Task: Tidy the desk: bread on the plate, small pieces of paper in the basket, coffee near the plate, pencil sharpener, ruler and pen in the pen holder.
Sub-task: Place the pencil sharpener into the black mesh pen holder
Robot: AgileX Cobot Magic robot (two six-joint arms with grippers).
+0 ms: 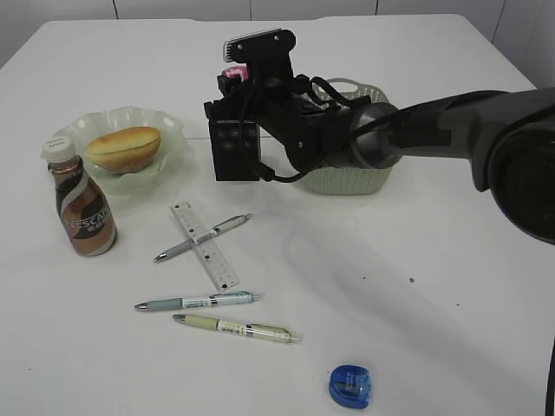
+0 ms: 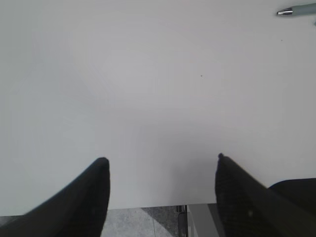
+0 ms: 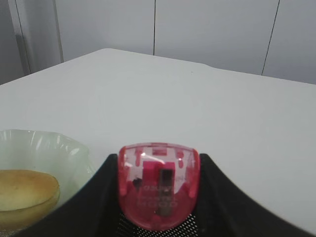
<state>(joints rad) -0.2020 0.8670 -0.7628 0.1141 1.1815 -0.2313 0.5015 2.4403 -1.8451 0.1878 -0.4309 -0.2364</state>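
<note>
The red pencil sharpener (image 3: 158,185) is over the mesh pen holder's opening (image 3: 177,224) and would fall into the holder, so I should open my right gripper.
My right gripper (image 1: 234,78) (image 3: 158,165) reaches across the desk (image 1: 416,260), shut on a red see-through pencil sharpener (image 1: 232,74) (image 3: 158,187) just above the black mesh pen holder (image 1: 236,146) (image 3: 190,229). The bread (image 1: 124,147) (image 3: 24,190) lies on the green plate (image 1: 169,123) (image 3: 47,145), and the coffee (image 1: 85,206) stands in front of it. The ruler (image 1: 208,250) lies flat under a grey pen (image 1: 202,237). Two more pens (image 1: 198,301) (image 1: 236,328) lie nearer. The basket (image 1: 351,178) is half hidden behind the arm. The small pieces of paper are out of view. My left gripper (image 2: 162,160) hangs open over the desk's edge.
A blue pencil sharpener (image 1: 351,386) sits near the front edge. The right arm (image 1: 451,130) spans the back right of the desk. A pen tip (image 2: 291,10) shows at the top right of the left wrist view. Floor shows below the desk edge (image 2: 148,205).
</note>
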